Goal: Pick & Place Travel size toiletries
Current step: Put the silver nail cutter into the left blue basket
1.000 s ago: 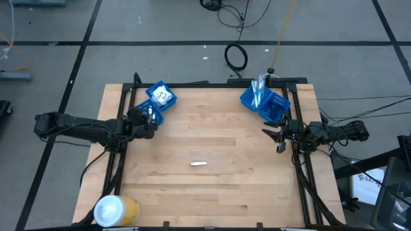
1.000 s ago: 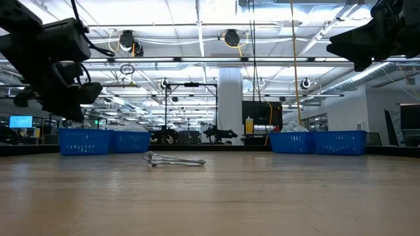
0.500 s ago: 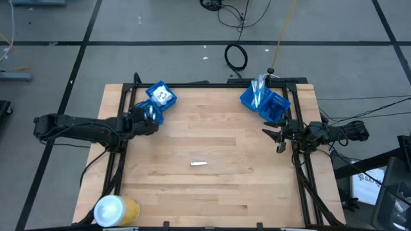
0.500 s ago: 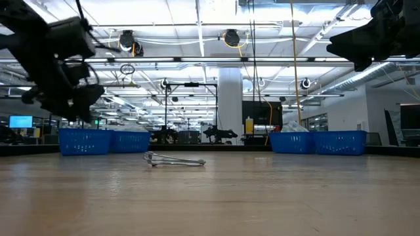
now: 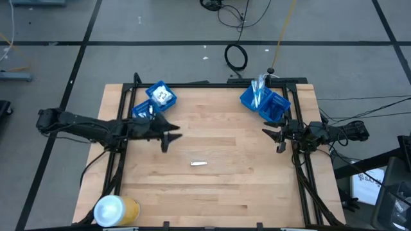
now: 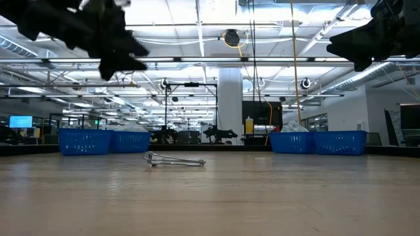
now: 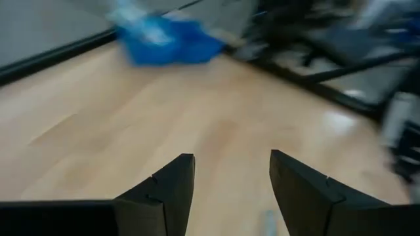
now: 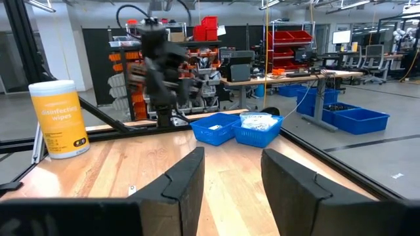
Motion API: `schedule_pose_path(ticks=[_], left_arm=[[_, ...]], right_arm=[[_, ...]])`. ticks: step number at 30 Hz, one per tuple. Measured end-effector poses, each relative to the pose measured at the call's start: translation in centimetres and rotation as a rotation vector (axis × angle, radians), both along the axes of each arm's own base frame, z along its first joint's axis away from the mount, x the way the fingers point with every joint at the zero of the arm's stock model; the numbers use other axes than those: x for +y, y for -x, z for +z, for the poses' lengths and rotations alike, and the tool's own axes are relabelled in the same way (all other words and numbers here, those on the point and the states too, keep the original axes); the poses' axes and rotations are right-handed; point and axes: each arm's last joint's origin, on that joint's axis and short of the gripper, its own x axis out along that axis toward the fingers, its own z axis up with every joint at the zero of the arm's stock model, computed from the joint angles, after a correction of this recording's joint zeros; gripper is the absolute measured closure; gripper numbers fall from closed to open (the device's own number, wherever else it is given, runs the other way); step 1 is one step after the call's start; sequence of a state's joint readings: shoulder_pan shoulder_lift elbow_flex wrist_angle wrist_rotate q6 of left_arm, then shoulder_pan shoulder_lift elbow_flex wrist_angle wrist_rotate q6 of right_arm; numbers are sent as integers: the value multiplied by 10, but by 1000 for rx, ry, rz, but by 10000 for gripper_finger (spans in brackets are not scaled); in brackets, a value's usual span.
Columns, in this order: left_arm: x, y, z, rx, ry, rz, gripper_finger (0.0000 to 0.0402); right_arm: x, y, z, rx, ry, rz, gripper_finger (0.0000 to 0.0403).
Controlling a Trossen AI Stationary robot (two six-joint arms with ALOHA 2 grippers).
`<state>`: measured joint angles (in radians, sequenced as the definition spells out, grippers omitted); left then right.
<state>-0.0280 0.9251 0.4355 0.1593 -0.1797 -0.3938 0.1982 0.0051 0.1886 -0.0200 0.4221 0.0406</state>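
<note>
My left gripper needs to grab the silver clipper next by its body behind the riveted end (image 5: 198,163), to put the clipper in the blue bin (image 5: 146,109).
A short silver nail clipper (image 5: 198,163) lies flat on the wooden table (image 5: 212,192) near its middle, and it also shows in the low view (image 6: 174,160). My left gripper (image 5: 171,141) hovers open above the table, left of the nail clipper and a little farther back, its fingers (image 7: 164,190) pointing toward the table's right edge. My right gripper (image 5: 271,140) waits open at the right edge, nothing between its fingers (image 8: 187,177). Of the two blue bins (image 5: 155,100) at the far left, one holds white packets and the other nail clippers. Two more blue bins (image 5: 264,102) stand at the far right.
A yellow-and-white canister (image 5: 115,210) stands at the near left corner and also shows in the right wrist view (image 8: 59,118). A black frame (image 5: 302,186) runs along the table's sides. Bare wood lies around the nail clipper.
My left gripper has left its place over the far-left bins and swung toward the table's middle, toward the right and slightly nearer. In the low view it shows higher than before. The nail clipper and the right arm have kept still.
</note>
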Motion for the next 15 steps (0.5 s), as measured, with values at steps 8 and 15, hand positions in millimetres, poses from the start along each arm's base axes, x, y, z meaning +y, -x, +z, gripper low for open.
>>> schedule_pose_path(ticks=[8,15], left_arm=[[-42,-35,13,208,-129,-143,206],[-72,-81,-9,476,-186,-226,206]], right_arm=[[0,0,0,0,0,-1,264],[0,0,0,-1,-4,0,264]])
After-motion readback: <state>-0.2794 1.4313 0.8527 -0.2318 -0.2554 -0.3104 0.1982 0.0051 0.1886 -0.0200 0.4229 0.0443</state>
